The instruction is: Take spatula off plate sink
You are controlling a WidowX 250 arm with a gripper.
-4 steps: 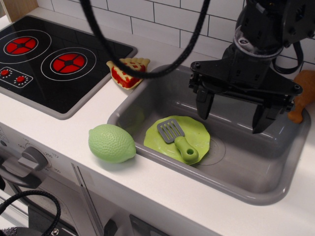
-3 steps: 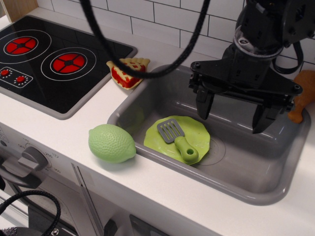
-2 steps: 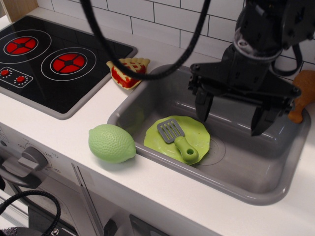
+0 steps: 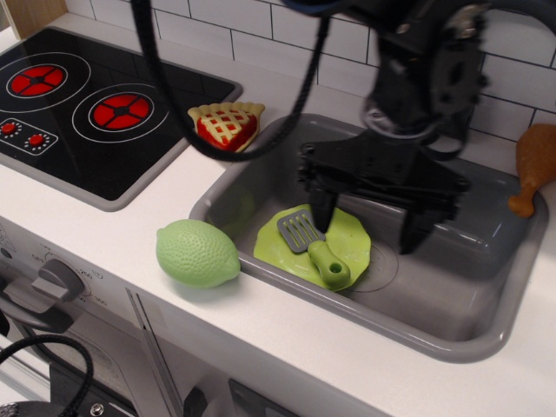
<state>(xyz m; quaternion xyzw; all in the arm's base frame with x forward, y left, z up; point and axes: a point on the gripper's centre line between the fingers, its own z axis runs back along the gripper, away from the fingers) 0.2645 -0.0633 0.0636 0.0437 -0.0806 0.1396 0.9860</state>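
Observation:
The spatula has to come off the lime-green plate, so the gripper next needs to grab the spatula by its green handle [image 4: 327,262].
The spatula [image 4: 314,248] lies on the lime-green plate [image 4: 352,234] at the left of the grey sink [image 4: 452,304]. Its dark slotted blade points to the back left and its green handle to the front right. My gripper [image 4: 367,228] is open, jaws wide apart, and hangs above the plate. Its left finger [image 4: 322,208] stands just behind the spatula's blade and its right finger [image 4: 413,228] is over the sink floor to the right of the plate. It holds nothing.
A pale-green lemon [image 4: 196,253] lies on the counter left of the sink. A pie slice [image 4: 226,124] sits behind it. The black stovetop [image 4: 87,109] is at the left. A brown chicken leg [image 4: 531,167] rests at the sink's back right rim.
My gripper has moved left and a little down, from over the right half of the sink to above the plate and spatula. It stays open. The spatula and plate have not moved.

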